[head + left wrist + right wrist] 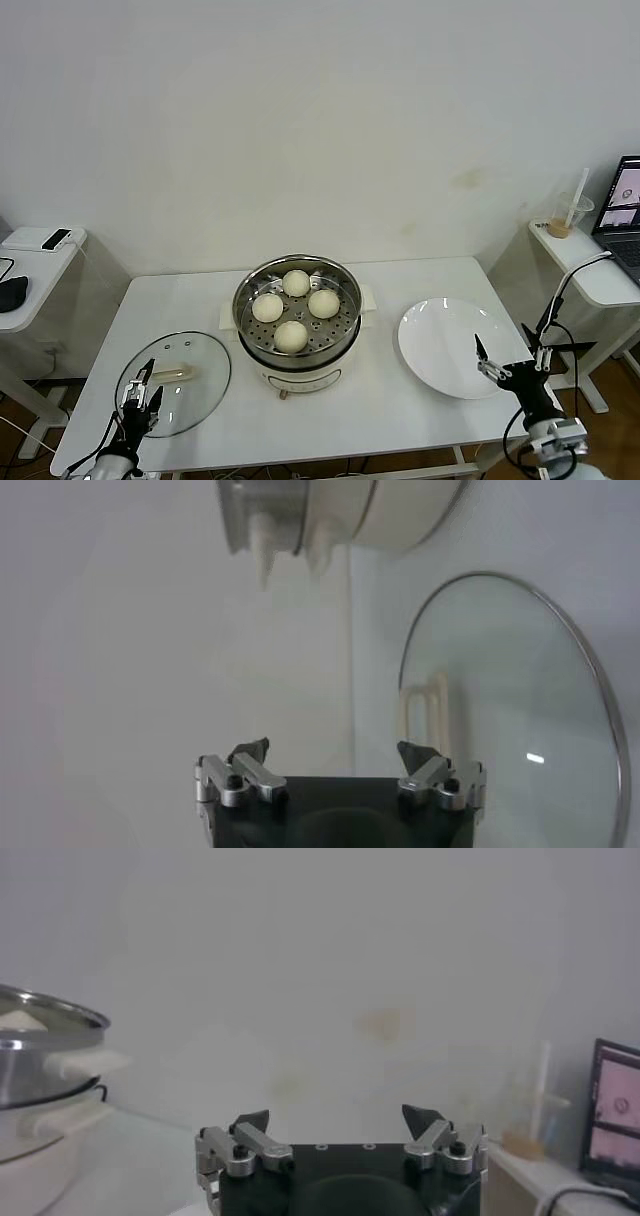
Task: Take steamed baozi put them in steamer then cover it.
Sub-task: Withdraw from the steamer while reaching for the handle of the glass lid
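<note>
My left gripper will next grab the cover by its narrow raised cream handle point(173, 373), because the wide glass disc point(198, 398) lies flat on the tabletop.
Four cream-white baozi point(294, 308) lie in the shiny steel steamer point(250, 288) on its cream pot base in the middle of the table. The steamer is uncovered. The clear glass cover point(196, 381) with its cream handle point(172, 374) lies flat on the table to the steamer's left; it also shows in the left wrist view point(510, 710). My left gripper point(140, 397) is open and empty at the cover's near left edge. My right gripper point(507, 362) is open and empty at the near right edge of the white plate point(447, 345).
The white plate is bare. A side table with a dark mouse point(10, 292) stands at the left. Another side table at the right holds a drink cup point(570, 215) and a laptop point(624, 215). The table's front edge is close to both grippers.
</note>
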